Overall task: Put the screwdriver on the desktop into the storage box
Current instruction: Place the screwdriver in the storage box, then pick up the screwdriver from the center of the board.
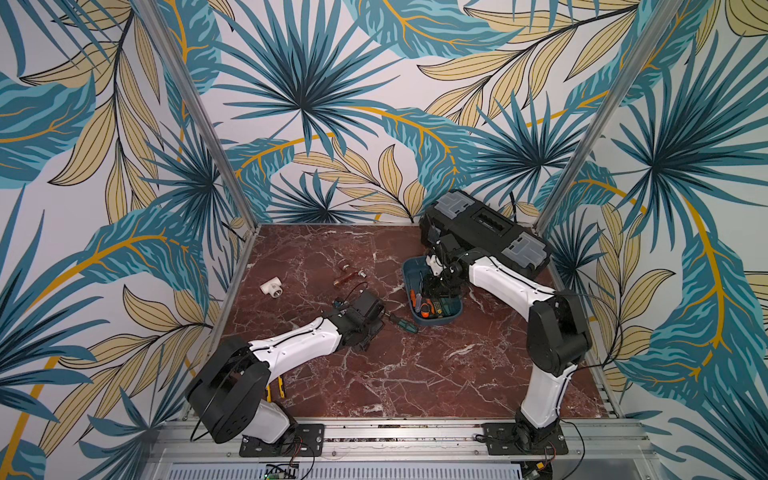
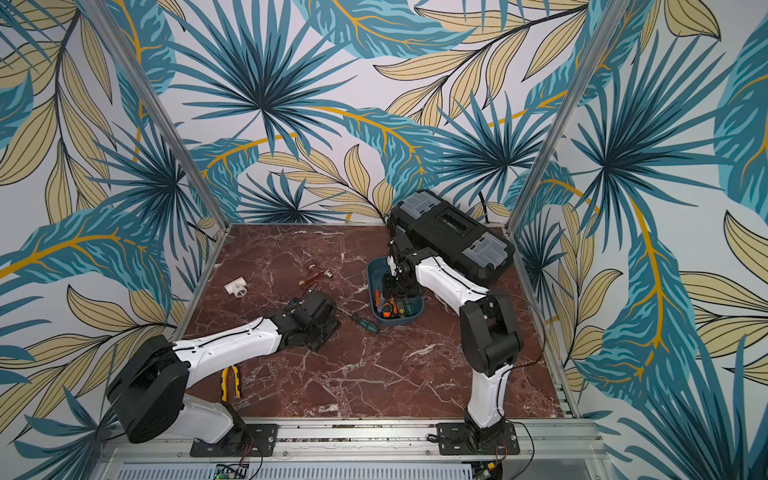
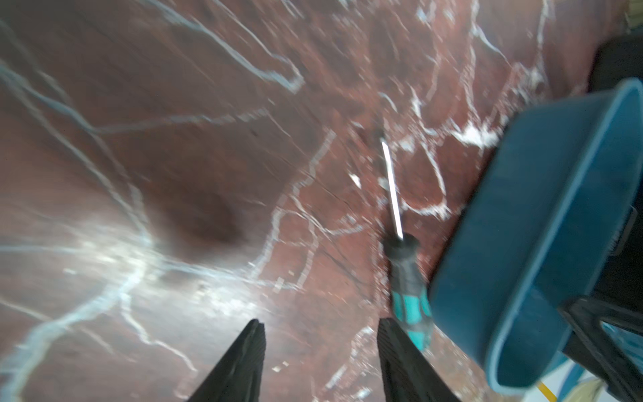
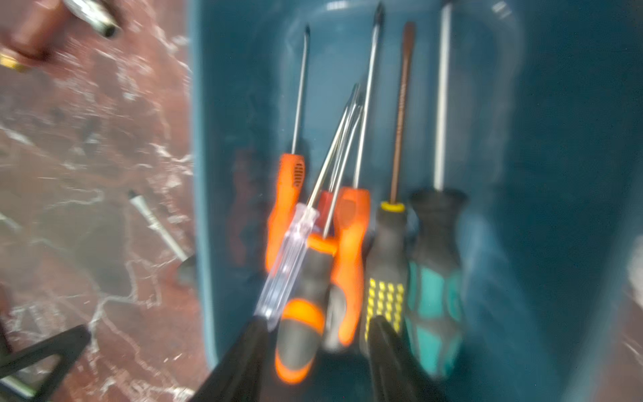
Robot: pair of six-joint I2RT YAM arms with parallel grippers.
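My left gripper grabs the screwdriver across its handle's black neck next, the stem pointing ahead, to lay the screwdriver lengthwise into the storage box (image 1: 409, 274).
A screwdriver (image 1: 405, 324) (image 2: 365, 323) with a teal-and-black handle lies on the desktop (image 1: 415, 374), just left of the storage box (image 1: 409, 274) (image 2: 372, 274). My left gripper (image 3: 320, 323) is open low over the marble, and the screwdriver's handle (image 3: 409, 296) lies just outside one finger, with nothing between the jaws. My right gripper (image 4: 318, 320) hangs open inside the storage box (image 4: 556, 174), above several screwdrivers (image 4: 351, 243). An orange-and-grey handle lies loose below its jaws. In both top views the right arm hides the box's far end.
A black toolbox (image 1: 486, 232) stands behind the storage box at the back right. A white pipe tee (image 1: 272, 288) and a brown fitting (image 1: 345, 276) lie left of centre. Yellow-handled pliers (image 2: 230, 382) lie near the left arm's base.
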